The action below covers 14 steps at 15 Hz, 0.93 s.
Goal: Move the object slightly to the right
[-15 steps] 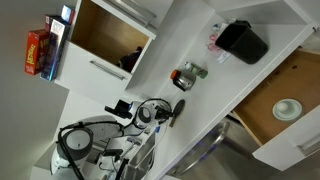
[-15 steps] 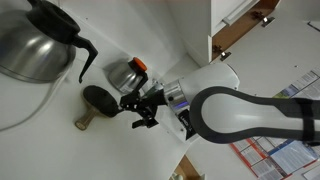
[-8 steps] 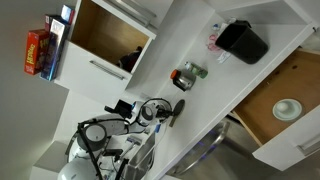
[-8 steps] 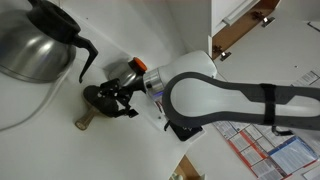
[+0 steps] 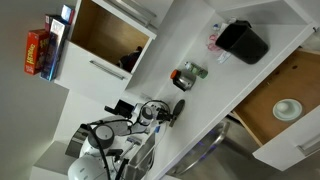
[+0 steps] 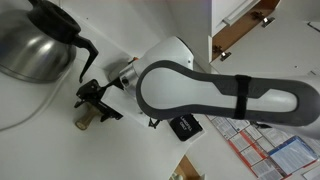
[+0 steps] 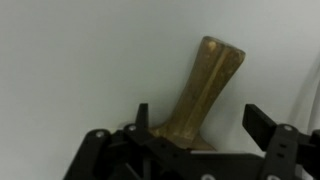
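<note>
I should close my gripper now. Closing now would hold the handle (image 5: pixel 173 119). The handle is between my gripper's two open fingers, with free counter on both sides.
The object is a small paddle-like thing with a black oval head and a greyish-tan handle (image 7: pixel 205 85). It lies on the white counter (image 6: pixel 40 150). In the wrist view its handle reaches out between my gripper's (image 7: pixel 200 128) two black fingers, with a gap on the right side. In an exterior view my gripper (image 6: pixel 95 100) is open and hangs right over the object (image 6: pixel 83 122), hiding its black head. In an exterior view the object (image 5: pixel 178 110) shows dark next to my gripper (image 5: pixel 160 113).
A steel coffee pot (image 6: pixel 35 45) stands close by the object. A small green container (image 5: pixel 187 75) and a large black box (image 5: pixel 243 42) stand further along the counter. There is an open cabinet (image 5: pixel 110 35) and an open drawer holding a bowl (image 5: pixel 288 108).
My arm has shifted a short way across and down, over the object. My gripper went from beside the object to straddling it.
</note>
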Tool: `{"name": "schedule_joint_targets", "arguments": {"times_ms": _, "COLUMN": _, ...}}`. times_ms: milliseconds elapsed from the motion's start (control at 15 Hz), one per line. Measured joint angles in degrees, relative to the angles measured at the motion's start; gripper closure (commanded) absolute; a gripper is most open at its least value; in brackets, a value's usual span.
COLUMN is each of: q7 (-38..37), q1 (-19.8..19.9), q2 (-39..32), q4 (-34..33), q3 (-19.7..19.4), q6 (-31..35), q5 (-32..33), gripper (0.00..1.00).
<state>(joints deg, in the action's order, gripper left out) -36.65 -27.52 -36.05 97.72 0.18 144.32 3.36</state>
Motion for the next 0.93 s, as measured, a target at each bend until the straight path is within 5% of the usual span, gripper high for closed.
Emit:
{"name": "schedule_joint_targets", "arguments": {"times_ms": 533, "q7": 0.0, "q1": 0.1, "q2": -1.3, "q4": -3.5, "q3": -0.3, "q6": -3.4, "q5": 0.3, "gripper": 0.93}}
{"name": "schedule_joint_targets", "arguments": {"times_ms": 933, "q7": 0.0, "q1": 0.1, "q2": -1.2, "q4": -3.7, "q3": -0.4, "q6": -3.4, "q5": 1.2, "gripper": 0.92}}
